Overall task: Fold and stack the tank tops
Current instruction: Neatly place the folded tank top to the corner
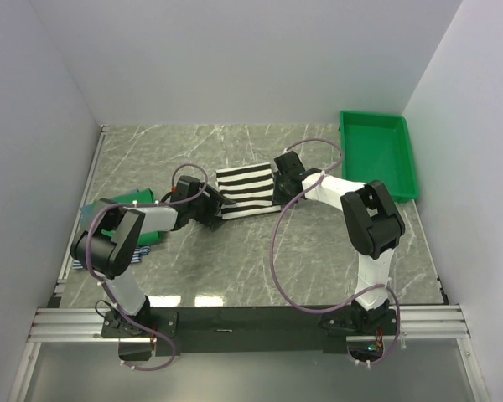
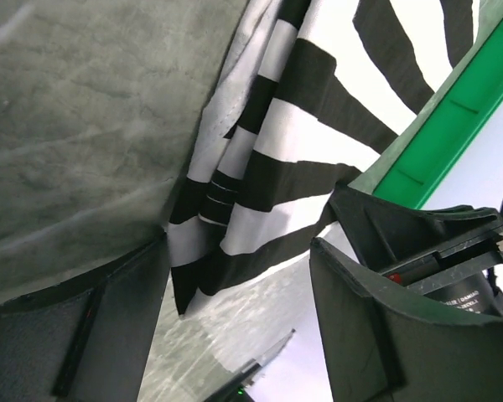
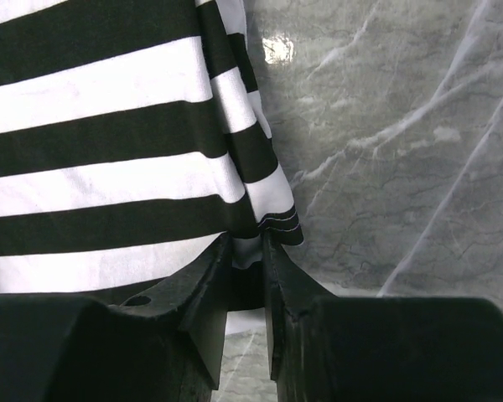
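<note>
I should grab the striped tank top's layered edge [image 2: 204, 241] facing the green tank top with my left gripper next, to drag the striped one onto the stack.
The black-and-white striped tank top [image 1: 245, 191] lies flat in the middle of the table. My right gripper [image 1: 278, 182] is at its right edge, and in the right wrist view it [image 3: 247, 251] is shut on the top's hem [image 3: 268, 219]. My left gripper [image 1: 211, 208] is at the top's left edge. In the left wrist view it [image 2: 239, 293] is open, with a bunched striped corner [image 2: 235, 218] beside the left finger [image 2: 92, 335]. A green tank top [image 1: 121, 219] lies at the left under my left arm, on a blue-white striped one [image 1: 80, 261]. A solid blue top also shows from under the green one.
A rigid green plastic bin [image 1: 377, 155] stands at the back right, and its rim also shows in the left wrist view [image 2: 453, 109]. White walls close the table at the left, back and right. Purple cables loop over both arms.
</note>
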`<state>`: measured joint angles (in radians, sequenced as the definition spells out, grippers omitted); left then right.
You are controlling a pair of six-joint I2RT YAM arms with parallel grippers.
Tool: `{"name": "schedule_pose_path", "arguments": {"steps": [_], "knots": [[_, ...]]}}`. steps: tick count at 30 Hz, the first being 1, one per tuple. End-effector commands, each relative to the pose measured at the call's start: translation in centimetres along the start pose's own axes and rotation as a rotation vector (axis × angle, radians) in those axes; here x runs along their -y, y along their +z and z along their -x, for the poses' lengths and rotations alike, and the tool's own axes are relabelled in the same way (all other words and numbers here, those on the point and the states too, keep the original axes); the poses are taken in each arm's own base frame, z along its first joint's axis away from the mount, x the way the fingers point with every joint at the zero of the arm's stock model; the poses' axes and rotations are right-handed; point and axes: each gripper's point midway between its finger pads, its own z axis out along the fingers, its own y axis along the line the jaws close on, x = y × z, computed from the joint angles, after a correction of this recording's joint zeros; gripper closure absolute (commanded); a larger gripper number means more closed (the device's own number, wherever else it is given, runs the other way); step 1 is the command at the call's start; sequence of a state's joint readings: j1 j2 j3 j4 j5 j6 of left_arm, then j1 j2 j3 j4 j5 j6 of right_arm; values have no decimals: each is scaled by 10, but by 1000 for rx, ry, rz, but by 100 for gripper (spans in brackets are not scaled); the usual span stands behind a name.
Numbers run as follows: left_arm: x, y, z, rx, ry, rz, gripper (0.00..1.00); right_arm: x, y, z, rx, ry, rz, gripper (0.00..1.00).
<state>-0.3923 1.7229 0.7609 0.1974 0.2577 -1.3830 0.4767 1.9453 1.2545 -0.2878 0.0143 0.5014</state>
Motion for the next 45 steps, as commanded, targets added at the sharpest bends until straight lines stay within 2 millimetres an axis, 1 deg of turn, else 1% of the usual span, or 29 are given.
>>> {"name": "schedule_pose_path", "arguments": {"steps": [1, 3, 4, 7, 9, 12, 13, 14, 16, 18, 23, 25, 26, 30, 31, 32, 33, 34, 35, 36, 37, 38, 39, 40, 41, 42, 43, 44, 45], "knots": [[-57, 9, -9, -15, -59, 177, 25, 17, 15, -22, -61, 0, -47, 73], [-59, 11, -3, 5, -68, 175, 26, 19, 15, -22, -63, -2, -51, 73], [-59, 12, 5, 31, -71, 174, 28, 18, 15, -22, -62, 0, -50, 73], [-60, 13, 19, 79, -58, 179, 31, 19, 15, -22, -64, 0, -49, 74], [-57, 14, 28, 100, -39, 171, 34, 19, 16, -23, -65, 0, -47, 74], [-50, 18, 37, 121, -21, 142, 39, 20, 17, -23, -68, 1, -48, 74], [-51, 19, 38, 127, -15, 151, 40, 21, 16, -23, -67, 1, -50, 74], [-48, 20, 45, 157, 11, 153, 40, 21, 17, -24, -70, 1, -51, 74], [-43, 20, 49, 173, 29, 133, 40, 21, 17, -23, -68, -1, -51, 74], [-44, 21, 51, 185, 45, 123, 40, 22, 18, -24, -73, 0, -53, 74], [-39, 27, 55, 201, 72, 94, 45, 21, 18, -24, -74, -1, -51, 75], [-38, 28, 58, 210, 85, 95, 50, 22, 18, -25, -77, -1, -52, 75], [-33, 29, 59, 211, 106, 82, 52, 21, 17, -25, -77, -4, -49, 75], [-29, 34, 62, 205, 154, 89, 62, 19, 16, -24, -77, 0, -40, 75], [-25, 34, 64, 210, 175, 88, 64, 19, 16, -24, -75, 1, -40, 75], [-26, 35, 65, 207, 186, 97, 66, 18, 15, -22, -72, 1, -38, 75], [-25, 35, 65, 205, 198, 99, 75, 18, 14, -22, -71, 1, -40, 75], [-18, 36, 67, 206, 229, 93, 80, 17, 14, -21, -71, 1, -38, 74], [-16, 36, 67, 203, 248, 103, 87, 13, 12, -21, -79, -1, -17, 73], [-23, 34, 66, 193, 262, 148, 99, 11, 10, -20, -81, 1, -8, 70], [-14, 32, 71, 207, 308, 165, 99, 7, 4, -17, -70, -1, 4, 64], [-13, 29, 75, 216, 328, 193, 99, 6, 0, -15, -62, 0, 11, 61], [-17, 20, 74, 190, 369, 268, 99, 0, -10, -7, -32, 2, 38, 53], [-18, 14, 75, 182, 390, 302, 100, -2, -16, -4, -21, 5, 49, 50], [-16, 4, 86, 233, 416, 345, 99, -4, -22, -2, -14, 7, 62, 48], [-19, -4, 87, 231, 439, 383, 99, -8, -27, 0, -7, 7, 78, 47], [-21, -17, 89, 228, 473, 441, 99, -14, -36, 4, 3, 5, 103, 46], [-16, -30, 95, 266, 492, 462, 99, -18, -41, 7, 12, 4, 114, 46], [-13, -38, 96, 273, 509, 465, 99, -20, -45, 8, 16, 1, 122, 46]]}}
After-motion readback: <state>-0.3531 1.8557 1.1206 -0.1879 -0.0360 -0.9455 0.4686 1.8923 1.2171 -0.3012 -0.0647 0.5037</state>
